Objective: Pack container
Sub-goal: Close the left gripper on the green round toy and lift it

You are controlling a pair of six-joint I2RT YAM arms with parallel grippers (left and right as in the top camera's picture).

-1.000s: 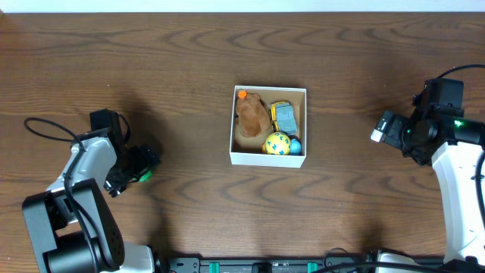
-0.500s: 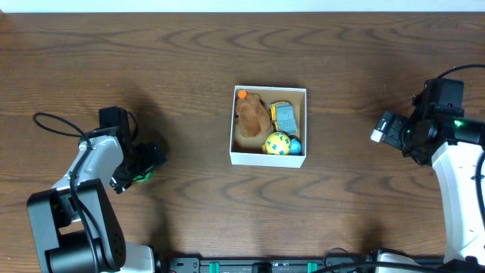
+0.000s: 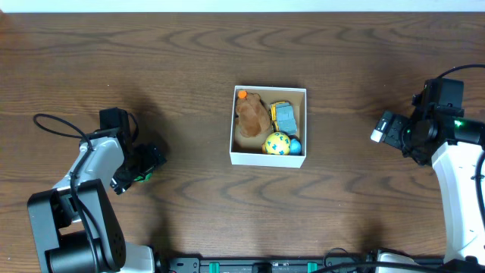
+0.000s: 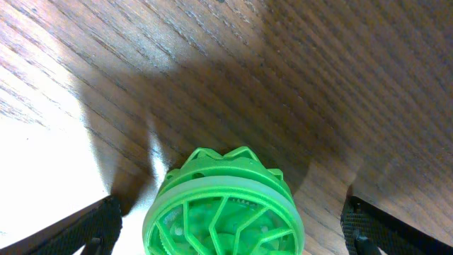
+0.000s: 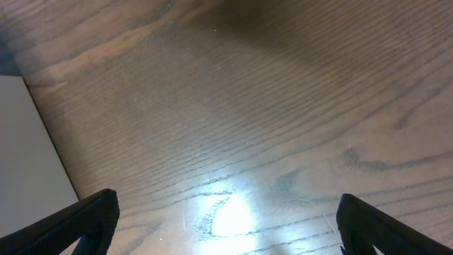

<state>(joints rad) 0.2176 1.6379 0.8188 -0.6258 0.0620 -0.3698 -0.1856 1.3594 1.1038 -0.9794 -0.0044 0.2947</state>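
My left gripper's fingers are level with the sides of the green toy [image 4: 224, 212], so it is now time to close on the toy.
The container [image 3: 267, 160], a square white-walled box with a tan inside, sits mid-table. It holds a brown plush [image 3: 251, 118], an orange ball [image 3: 242, 95], a yellow-grey toy car [image 3: 285, 116], a yellow spotted ball [image 3: 277, 143] and a blue ball [image 3: 295, 145]. A green ribbed wheel-shaped toy [image 4: 224, 212] lies on the table at the left and shows as a green speck in the overhead view [image 3: 140, 178]. My left gripper [image 3: 141, 167] is open, and its fingers [image 4: 226, 230] stand either side of the toy with gaps. My right gripper [image 3: 385, 129] is open and empty over bare wood [image 5: 226, 227].
The dark wood table [image 3: 189, 68] runs to a pale strip along the far edge. A black cable [image 3: 53, 125] loops off the left arm. A pale flat surface [image 5: 25, 149] shows at the left of the right wrist view.
The left arm shifted slightly right and forward a second ago, then held still. The right arm and the box contents have not moved.
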